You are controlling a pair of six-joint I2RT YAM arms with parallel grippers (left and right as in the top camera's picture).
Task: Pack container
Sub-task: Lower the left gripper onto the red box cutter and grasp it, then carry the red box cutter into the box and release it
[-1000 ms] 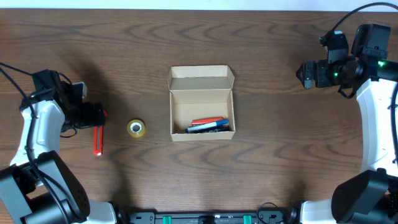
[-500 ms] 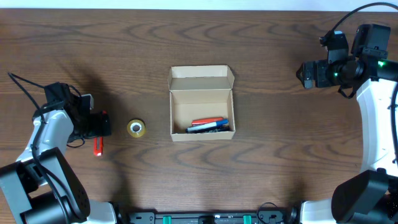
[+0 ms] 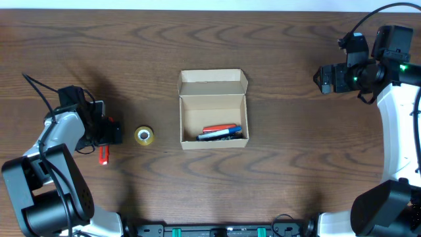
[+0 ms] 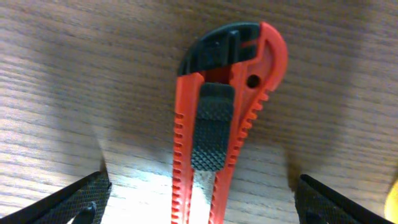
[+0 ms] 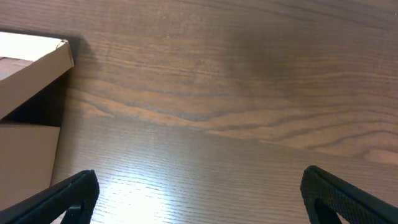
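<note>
My left gripper is ready to close. Closing now would hold the knife's narrow body (image 3: 104, 152) (image 4: 206, 165). The knife's body lies between my fingers.
The container (image 3: 213, 108) is a tan cardboard box at the table's middle, its lid flap folded back and several markers (image 3: 220, 132) lying inside. A red utility knife (image 3: 103, 155) with a black slider lies at the left, its upper end covered by my left gripper (image 3: 112, 131). In the left wrist view the knife (image 4: 217, 124) lies flat on the wood, centred between the wide-apart fingers (image 4: 84, 198), which do not touch it; my left gripper (image 4: 202, 211) is open. My right gripper (image 3: 323, 79) hovers open at the far right, holding nothing (image 5: 202, 205). A corner of the container (image 5: 34, 59) shows at its left.
A small roll of yellow tape (image 3: 144, 135) sits between the knife and the box. Bare dark wood table (image 3: 296, 164) surrounds everything. Cables trail from both arms near the left and right edges.
My left gripper has shifted right and toward the knife, now covering its upper end, jaws still wide. The right arm, box and tape have not moved.
</note>
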